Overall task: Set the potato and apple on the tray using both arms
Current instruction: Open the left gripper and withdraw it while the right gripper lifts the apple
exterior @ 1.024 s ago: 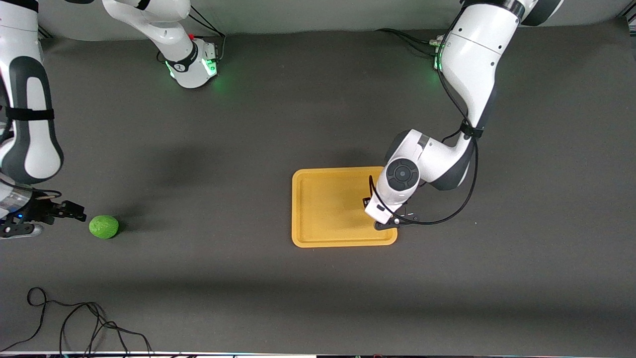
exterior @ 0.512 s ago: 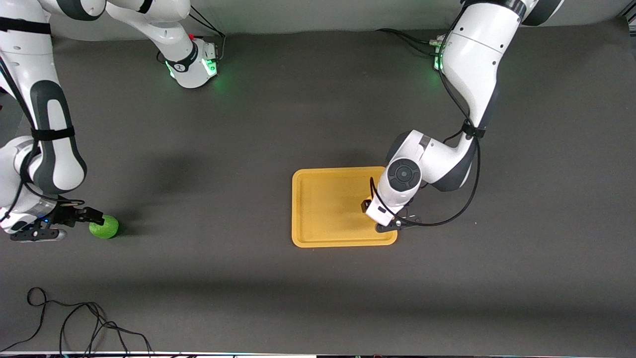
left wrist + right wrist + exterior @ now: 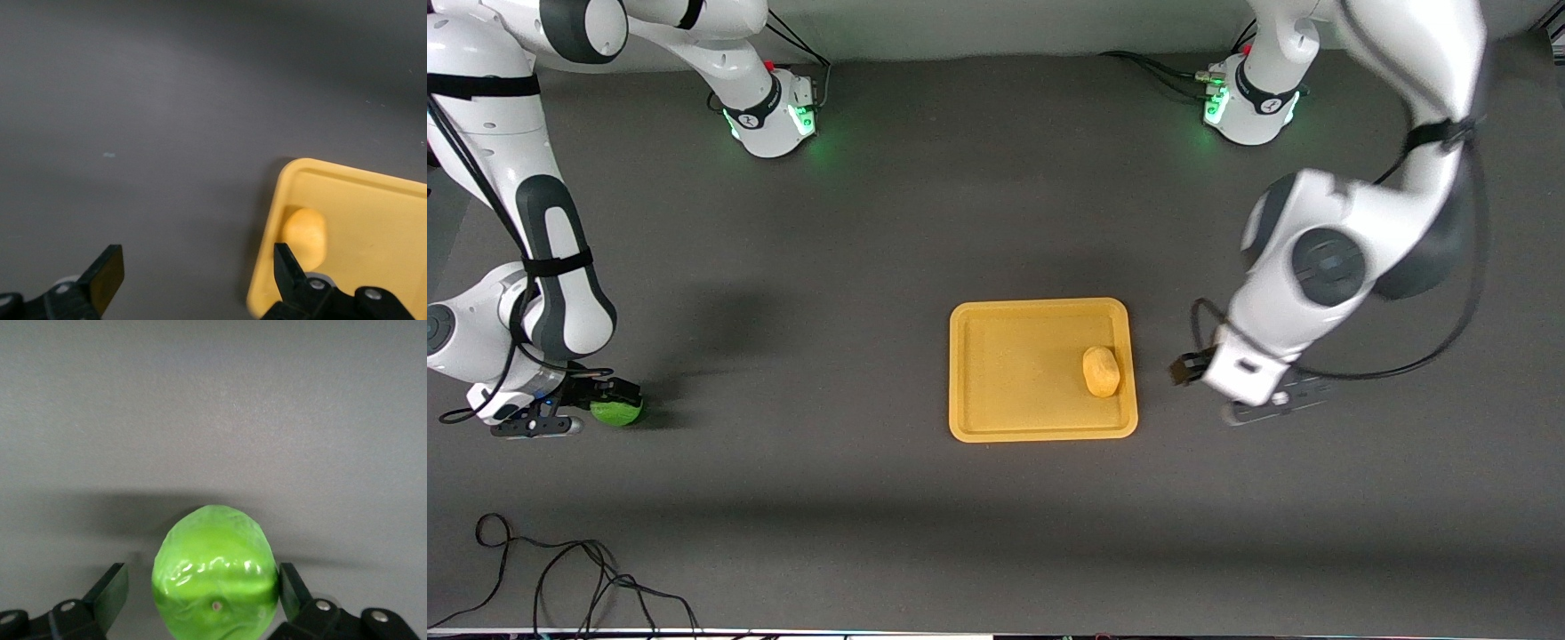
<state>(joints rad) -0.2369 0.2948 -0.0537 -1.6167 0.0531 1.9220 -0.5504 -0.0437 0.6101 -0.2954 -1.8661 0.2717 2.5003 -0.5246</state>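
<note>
The green apple goes on the tray (image 3: pixel 1024 373) beside the potato. I should next grab the apple by its rounded middle (image 3: pixel 615 414) with my right gripper.
The potato (image 3: pixel 1102 371) lies on the yellow-orange tray (image 3: pixel 1005 418), by the rim at the left arm's end; both show in the left wrist view, the potato (image 3: pixel 305 233) and the tray (image 3: pixel 373 220). My left gripper (image 3: pixel 1183 369) is open and empty, up over the bare table just off that end of the tray (image 3: pixel 199 273). The green apple (image 3: pixel 619 412) sits on the table at the right arm's end. My right gripper (image 3: pixel 600 400) is open with the apple (image 3: pixel 215 577) between its fingers, in its wrist view a gap at the left side only, the right finger against the apple.
A black cable (image 3: pixel 560 578) loops on the table near the front camera at the right arm's end. Both arm bases (image 3: pixel 769 116) (image 3: pixel 1249 107) stand at the table's edge away from the camera.
My left gripper has let go of the potato on the tray, risen and swung off toward its own end of the table. My right gripper has moved onto the apple, which now sits between its fingers.
</note>
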